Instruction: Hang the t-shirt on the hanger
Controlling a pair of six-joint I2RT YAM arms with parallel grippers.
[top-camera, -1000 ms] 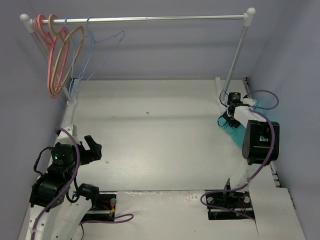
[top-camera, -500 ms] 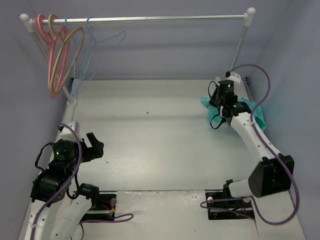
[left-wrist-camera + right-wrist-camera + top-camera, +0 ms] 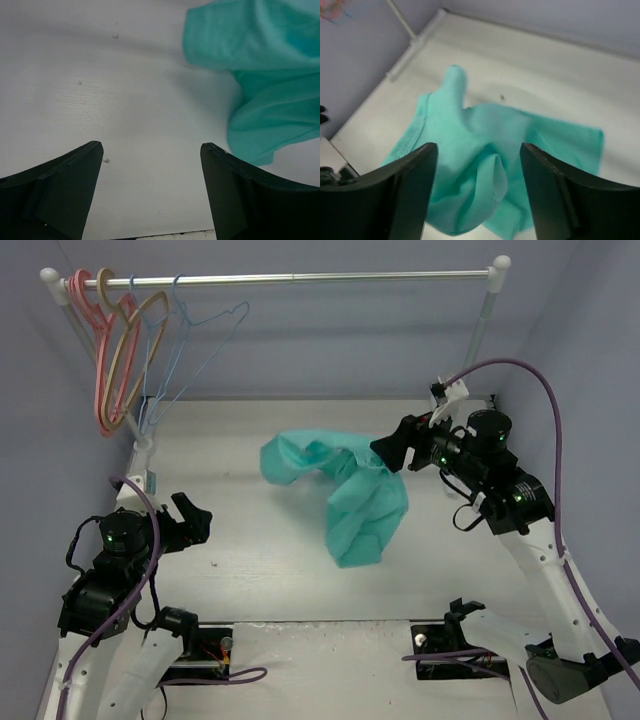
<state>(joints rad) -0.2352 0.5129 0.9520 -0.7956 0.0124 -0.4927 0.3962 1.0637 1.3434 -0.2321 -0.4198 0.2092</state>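
Note:
I should pinch the t-shirt (image 3: 350, 490) by its nearest edge with my left gripper next. The opposite side then stays free for my right gripper to spread the t-shirt for hanging.
The teal-green t-shirt (image 3: 350, 490) is crumpled and billowing over the middle of the table. It also shows in the right wrist view (image 3: 485, 165) and at the top right of the left wrist view (image 3: 260, 75). My right gripper (image 3: 388, 452) is open just right of the shirt, its jaws wide apart (image 3: 479, 147) with the cloth beyond them, not pinched. My left gripper (image 3: 195, 515) is open and empty at the near left, over bare table (image 3: 150, 146). Two light-blue wire hangers (image 3: 205, 335) hang on the rail at the far left.
A pink hanger (image 3: 97, 360) and a tan hanger (image 3: 135, 335) hang left of the blue ones on the silver rail (image 3: 320, 278). The rail's right post (image 3: 478, 340) stands behind my right arm. Walls close the left, back and right sides.
My right arm swung from the far right corner toward the middle, carrying the t-shirt out of that corner; the shirt now spreads over the table centre and the jaws are open. The left arm barely moved.

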